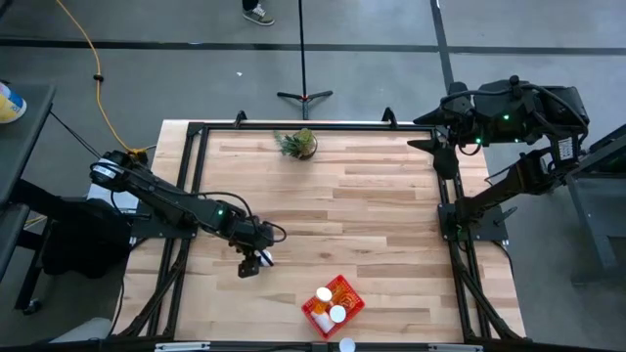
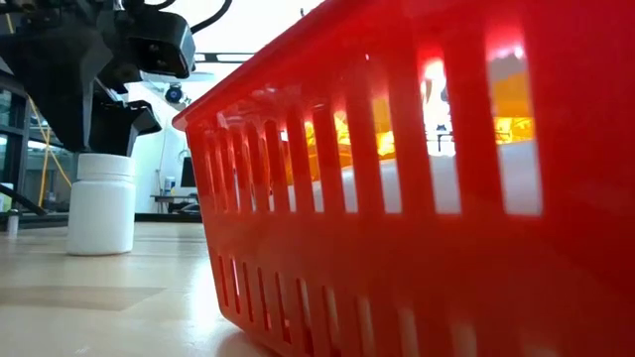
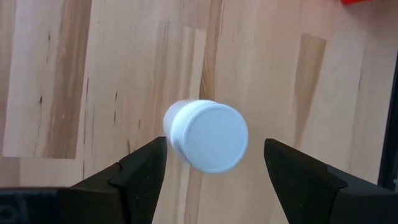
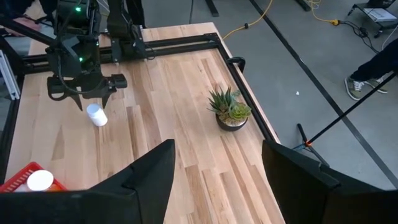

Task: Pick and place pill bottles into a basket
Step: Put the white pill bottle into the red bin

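Left fingers must go down first; both would miss the white cap (image 3: 216, 138) below.
A white pill bottle (image 1: 265, 259) stands upright on its base on the wooden table, left of the red basket (image 1: 354, 293); it also shows in the low view (image 2: 99, 203) and the left wrist view (image 3: 211, 137). My left gripper (image 1: 250, 264) is open and points down over it. One finger (image 3: 140, 171) stands on either side of the white cap, and neither touches it. The basket holds two white-capped bottles (image 1: 324, 294) with orange bodies (image 2: 511, 99). My right gripper (image 1: 430, 142) is open and empty at the table's far right corner.
A small green potted plant (image 1: 298, 144) stands at the middle of the table's far edge. Another white cap (image 1: 345, 344) shows at the near edge, just in front of the basket. Black frame rails run along the left, right and far sides.
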